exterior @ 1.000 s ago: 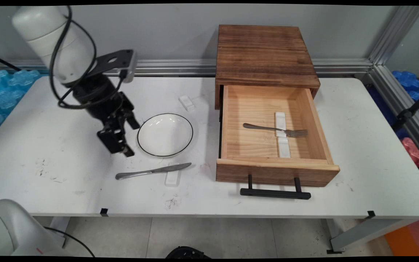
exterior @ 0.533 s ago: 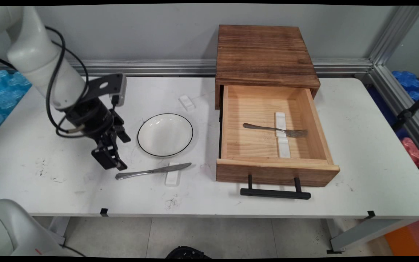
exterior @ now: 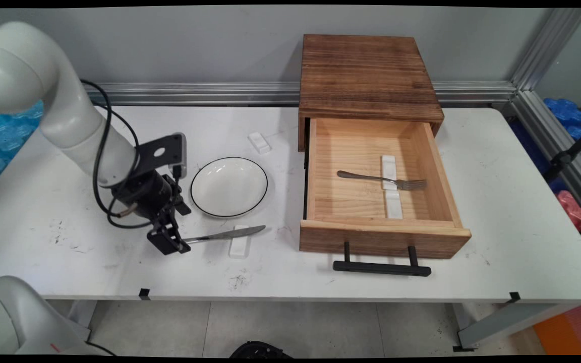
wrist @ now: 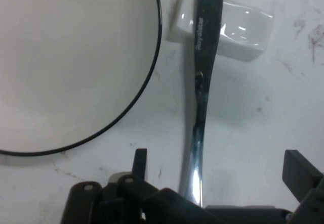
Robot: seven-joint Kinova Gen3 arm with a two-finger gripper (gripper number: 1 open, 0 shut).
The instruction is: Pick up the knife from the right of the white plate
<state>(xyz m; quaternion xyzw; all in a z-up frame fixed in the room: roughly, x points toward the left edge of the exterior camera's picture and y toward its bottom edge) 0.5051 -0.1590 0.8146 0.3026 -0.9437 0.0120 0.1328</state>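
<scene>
I should next grab the knife by its handle [exterior: 197, 239] to lay it beside the fork in the open drawer.
My black gripper [exterior: 173, 245] is down at the table, over the handle end of a steel knife [exterior: 227, 234]. The knife's blade lies across a small white rest [exterior: 239, 248]. In the hand view the gripper [wrist: 219, 161] is open: one finger [wrist: 140, 164] stands left of the handle and the other far to its right. The knife [wrist: 202, 97] runs up between them, nearer the left finger, to the rest [wrist: 245, 29]. Neither finger touches it. A white plate with a black rim [exterior: 229, 187] lies just behind the knife and shows in the hand view's left half [wrist: 66, 62].
A wooden cabinet [exterior: 366, 75] stands at the back with its drawer [exterior: 384, 242] pulled out toward the near edge. Inside lie a fork [exterior: 381, 179] and two small white rests [exterior: 392, 204]. Another small white rest [exterior: 259, 142] sits behind the plate.
The gripper has come down and toward the near side, from beside the plate's left edge to the knife's handle, which it now straddles and partly hides. Nothing else moved.
</scene>
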